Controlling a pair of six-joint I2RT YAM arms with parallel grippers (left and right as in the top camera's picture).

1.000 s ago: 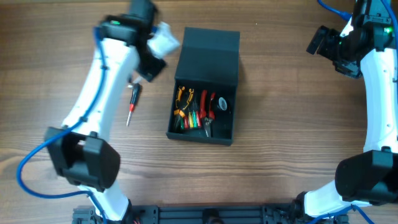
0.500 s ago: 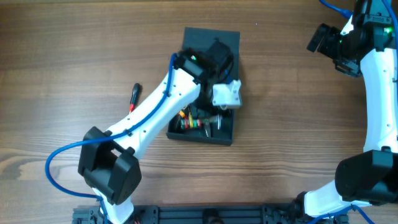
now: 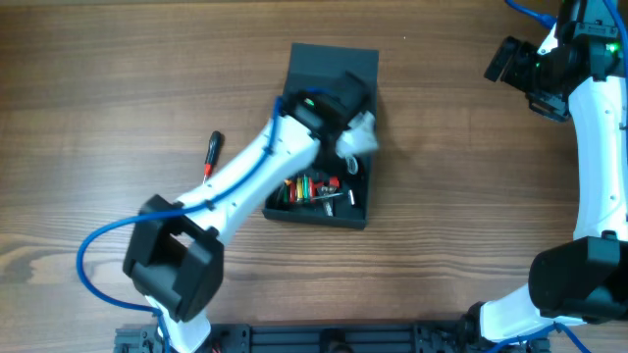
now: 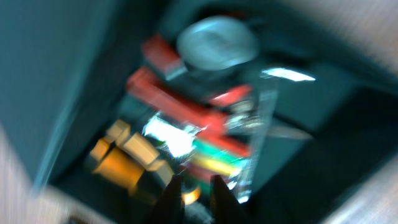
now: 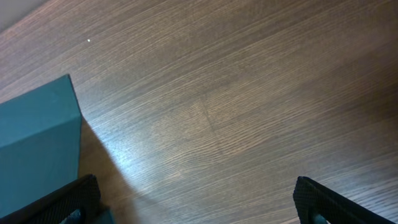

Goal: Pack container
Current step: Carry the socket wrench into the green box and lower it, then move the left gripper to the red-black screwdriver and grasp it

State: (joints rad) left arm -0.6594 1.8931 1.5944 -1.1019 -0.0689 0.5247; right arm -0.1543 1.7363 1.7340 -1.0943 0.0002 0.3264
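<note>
The left gripper grips the screwdriver across its black handle end [image 3: 216, 141] next. That leaves the screwdriver's stem free to pack the screwdriver into the container.
The container [image 3: 332, 67] is a dark teal-black box at the table's middle, its flap lid open toward the back. Inside lie several hand tools [image 3: 312, 186] with red, orange and green-yellow handles; the blurred left wrist view shows them [image 4: 186, 118] with a round grey item [image 4: 217, 42]. My left gripper [image 3: 345, 165] hangs over the open box, and its fingertips [image 4: 196, 186] are almost together just above the tools. My right gripper [image 3: 505, 64] is open and empty over bare wood at the back right [image 5: 196, 199]. A corner of the container [image 5: 37, 143] shows at the left of that view.
A screwdriver [image 3: 210, 157] with a red and black handle lies on the wooden table left of the container. The left arm crosses from the front left over the box.
The left arm has swung from the back left of the table to over the open container and has since shifted slightly there. The right arm has not moved.
</note>
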